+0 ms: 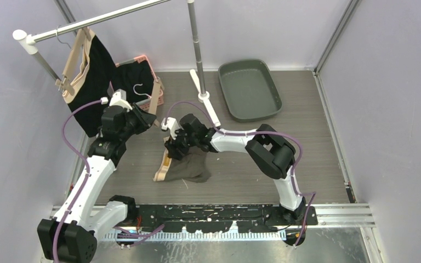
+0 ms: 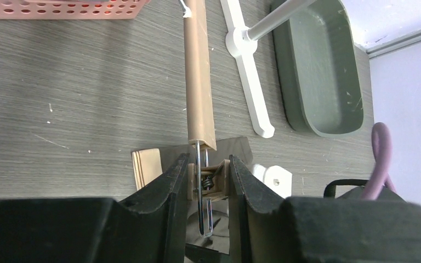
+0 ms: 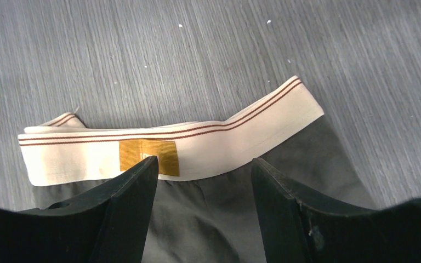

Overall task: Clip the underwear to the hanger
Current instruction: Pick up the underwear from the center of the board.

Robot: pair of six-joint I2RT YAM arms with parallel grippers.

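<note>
The end of the cream waistband should stay free to clip, so my right gripper needs to grab the waistband beside the orange label next.
The underwear (image 1: 191,166) is dark grey with a cream waistband (image 3: 197,139) and lies crumpled on the table in front of the arms. My right gripper (image 1: 176,145) is open and hovers just above it, its jaws (image 3: 203,161) straddling the fabric below the waistband's orange label. My left gripper (image 1: 149,120) is shut on the hanger's wooden spring clip (image 2: 208,181). The hanger's wooden bar (image 2: 199,76) runs away from the fingers towards the basket. It also shows in the top view (image 1: 155,101).
A pink basket (image 1: 159,90) holding dark garments stands at the back left. A grey tray (image 1: 249,87) is at the back right. The clothes rack's pole and white foot (image 1: 205,104) stand between them. Another garment (image 1: 85,76) hangs from the rail on the left.
</note>
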